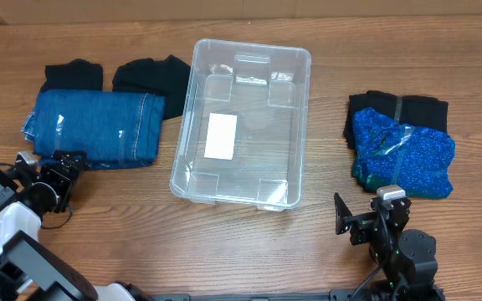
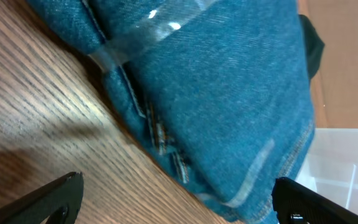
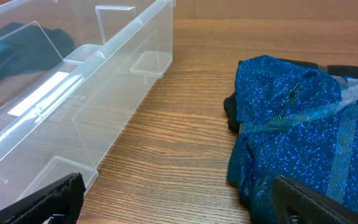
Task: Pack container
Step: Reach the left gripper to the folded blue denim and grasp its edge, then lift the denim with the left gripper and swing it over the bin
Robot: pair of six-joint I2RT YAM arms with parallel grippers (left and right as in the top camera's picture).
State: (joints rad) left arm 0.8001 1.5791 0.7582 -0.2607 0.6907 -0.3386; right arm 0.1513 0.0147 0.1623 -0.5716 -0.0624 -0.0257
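Observation:
I should next use my left gripper to grab the folded blue jeans (image 1: 99,127) by the middle of their near long edge, beside the clear tape. The end of the jeans nearest the container then stays free to pack.
The clear plastic container (image 1: 243,125) stands in the middle of the table, empty, with a white label (image 1: 220,135) on its bottom; it also shows in the right wrist view (image 3: 61,93). Folded blue jeans (image 1: 99,127) bound with clear tape lie to its left, close up in the left wrist view (image 2: 216,99). A sparkly blue garment (image 1: 402,155) lies to its right, also in the right wrist view (image 3: 309,137). My left gripper (image 1: 57,173) is open at the jeans' near left corner (image 2: 179,202). My right gripper (image 1: 366,219) is open and empty (image 3: 179,202), near the sparkly garment.
Two black folded garments (image 1: 74,75) (image 1: 151,79) lie behind the jeans. Another black garment (image 1: 400,109) lies under and behind the sparkly one. Bare wood table lies in front of the container.

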